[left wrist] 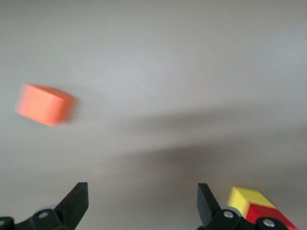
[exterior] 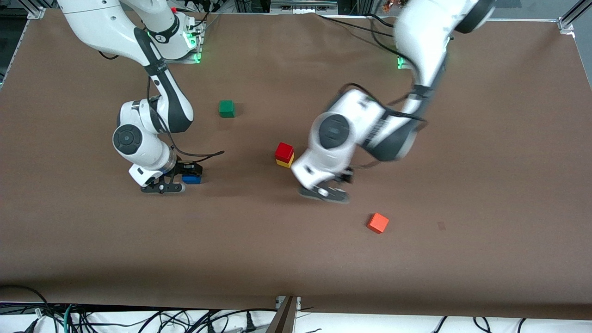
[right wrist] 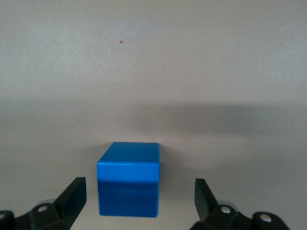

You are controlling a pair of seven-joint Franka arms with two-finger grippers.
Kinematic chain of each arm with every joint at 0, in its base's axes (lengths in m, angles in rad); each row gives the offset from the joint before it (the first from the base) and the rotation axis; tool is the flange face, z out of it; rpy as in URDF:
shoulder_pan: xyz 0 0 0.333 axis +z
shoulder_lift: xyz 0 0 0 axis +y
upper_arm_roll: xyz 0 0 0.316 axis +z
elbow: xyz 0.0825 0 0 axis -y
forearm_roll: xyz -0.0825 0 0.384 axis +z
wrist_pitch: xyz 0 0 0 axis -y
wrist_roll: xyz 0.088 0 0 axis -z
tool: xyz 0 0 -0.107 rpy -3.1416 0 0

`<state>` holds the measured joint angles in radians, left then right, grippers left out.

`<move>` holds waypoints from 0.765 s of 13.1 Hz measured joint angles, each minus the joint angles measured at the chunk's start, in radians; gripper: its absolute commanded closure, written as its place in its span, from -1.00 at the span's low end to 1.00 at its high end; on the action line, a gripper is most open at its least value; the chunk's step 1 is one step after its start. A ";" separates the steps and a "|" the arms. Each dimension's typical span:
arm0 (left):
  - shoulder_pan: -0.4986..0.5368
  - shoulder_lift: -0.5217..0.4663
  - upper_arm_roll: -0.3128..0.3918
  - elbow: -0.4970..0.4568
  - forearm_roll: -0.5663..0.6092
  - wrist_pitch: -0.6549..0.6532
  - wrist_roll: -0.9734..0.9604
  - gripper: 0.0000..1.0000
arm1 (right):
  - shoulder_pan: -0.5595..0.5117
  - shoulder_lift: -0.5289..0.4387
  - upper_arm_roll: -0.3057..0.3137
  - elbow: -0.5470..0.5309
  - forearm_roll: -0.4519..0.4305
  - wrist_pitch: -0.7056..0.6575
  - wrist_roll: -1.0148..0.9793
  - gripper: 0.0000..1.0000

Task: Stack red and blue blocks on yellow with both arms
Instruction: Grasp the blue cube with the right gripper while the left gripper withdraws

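Note:
My right gripper's fingers are on both sides of the blue block in the right wrist view. My right gripper needs to close on it, and it would hold the block now.
The red block (exterior: pixel 284 151) sits on the yellow cube (exterior: pixel 285 162) near the table's middle. The stack also shows in the left wrist view, with the yellow cube (left wrist: pixel 247 198) and the red block (left wrist: pixel 268 216) beside one finger. My left gripper (exterior: pixel 340 182) is open and empty high above the table, beside the stack toward the left arm's end; it shows open in its wrist view (left wrist: pixel 142 191). The blue block (exterior: pixel 191 178) lies on the table toward the right arm's end. My right gripper (exterior: pixel 185 177) is open, its fingers either side of the blue block (right wrist: pixel 128 184), apart from it.
A green cube (exterior: pixel 226 108) lies nearer the robots' bases than the stack. An orange-red cube (exterior: pixel 378 223) lies nearer the front camera than the left gripper, and shows in the left wrist view (left wrist: pixel 45 104). The table is brown.

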<state>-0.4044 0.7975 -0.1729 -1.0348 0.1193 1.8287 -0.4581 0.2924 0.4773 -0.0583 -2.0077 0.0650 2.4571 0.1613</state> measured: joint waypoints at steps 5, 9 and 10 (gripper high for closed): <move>0.219 -0.066 0.000 0.000 0.000 -0.013 0.019 -1.00 | 0.000 0.002 0.001 -0.025 0.000 0.017 0.000 0.13; 0.325 -0.105 0.001 0.001 0.000 -0.019 0.019 -1.00 | -0.001 -0.002 0.016 -0.008 0.000 0.006 0.038 0.40; 0.352 -0.125 0.001 0.001 0.000 -0.048 0.019 -1.00 | 0.000 -0.007 0.031 0.022 0.000 -0.042 0.060 0.40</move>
<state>-0.0524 0.6729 -0.1720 -1.0341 0.1192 1.7810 -0.4389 0.2919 0.4702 -0.0278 -1.9852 0.0650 2.4155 0.2210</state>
